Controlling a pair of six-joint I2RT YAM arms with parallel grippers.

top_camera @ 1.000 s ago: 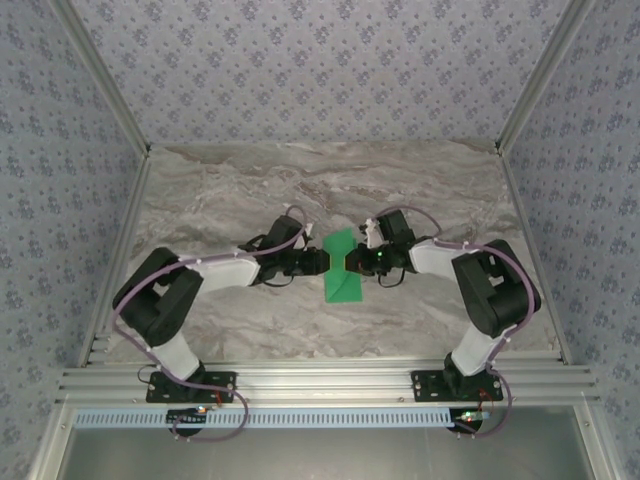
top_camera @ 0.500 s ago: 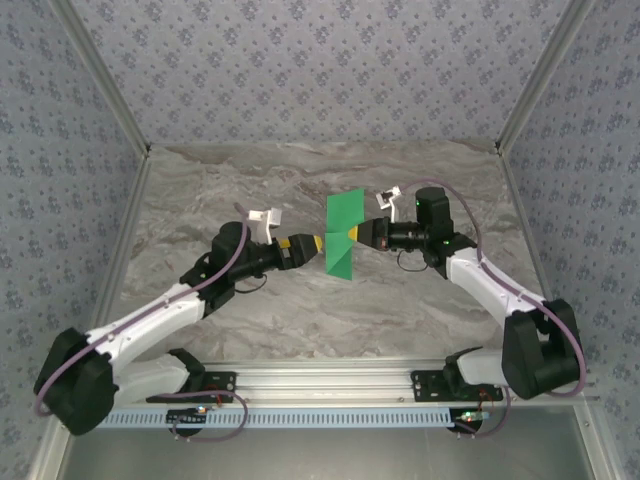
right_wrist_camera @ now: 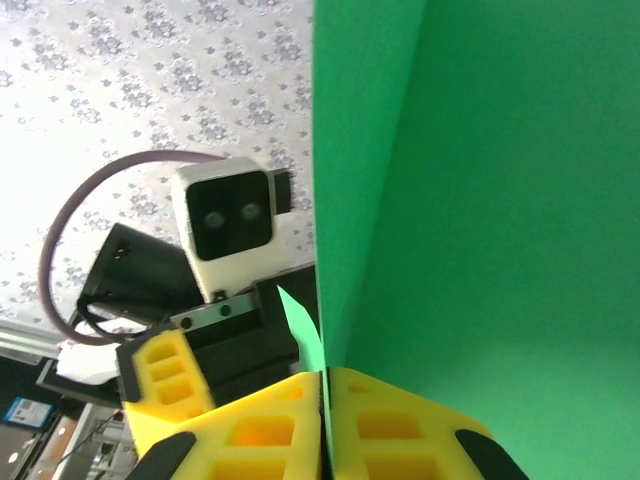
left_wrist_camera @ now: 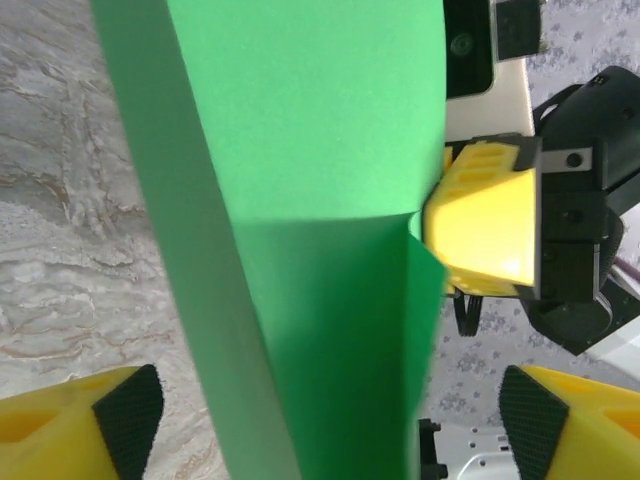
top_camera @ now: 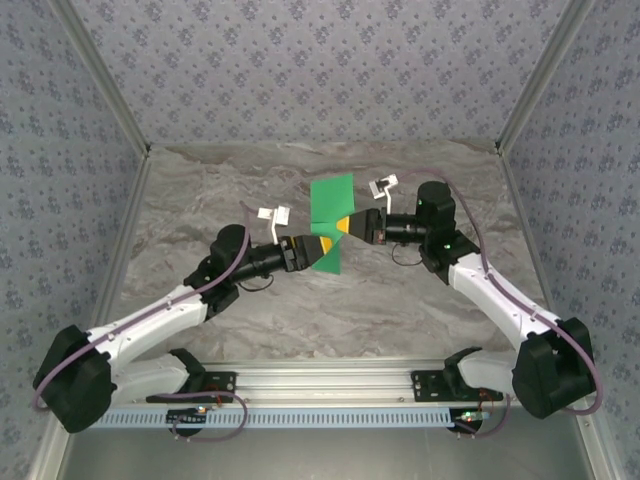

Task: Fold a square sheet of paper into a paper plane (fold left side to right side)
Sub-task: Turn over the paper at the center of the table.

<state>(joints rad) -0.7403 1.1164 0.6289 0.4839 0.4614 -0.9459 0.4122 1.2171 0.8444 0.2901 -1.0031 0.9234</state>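
Observation:
The creased sheet should be grabbed by my left gripper next, to lay it turned over on the table and free my right gripper.
The square sheet of paper (top_camera: 330, 205) is bright green, creased, and held up off the marble table on edge. My right gripper (top_camera: 345, 226) is shut on its right edge, where the yellow pads (right_wrist_camera: 400, 420) pinch the sheet (right_wrist_camera: 480, 200). From the left, my left gripper (top_camera: 318, 247) faces it, open. In the left wrist view the paper (left_wrist_camera: 320, 200) hangs in the wide gap between the fingers (left_wrist_camera: 120, 420), touching neither pad. The right gripper (left_wrist_camera: 480, 235) shows behind the sheet's right edge.
The marble table (top_camera: 250, 180) spreads around and behind the arms. Patterned walls and aluminium posts (top_camera: 530, 90) close in the back and sides. An aluminium rail (top_camera: 320, 380) runs along the near edge by the arm bases.
The left gripper let go of the paper and opened wide. Both arms reached up and back, and the right gripper carried the sheet higher and farther back.

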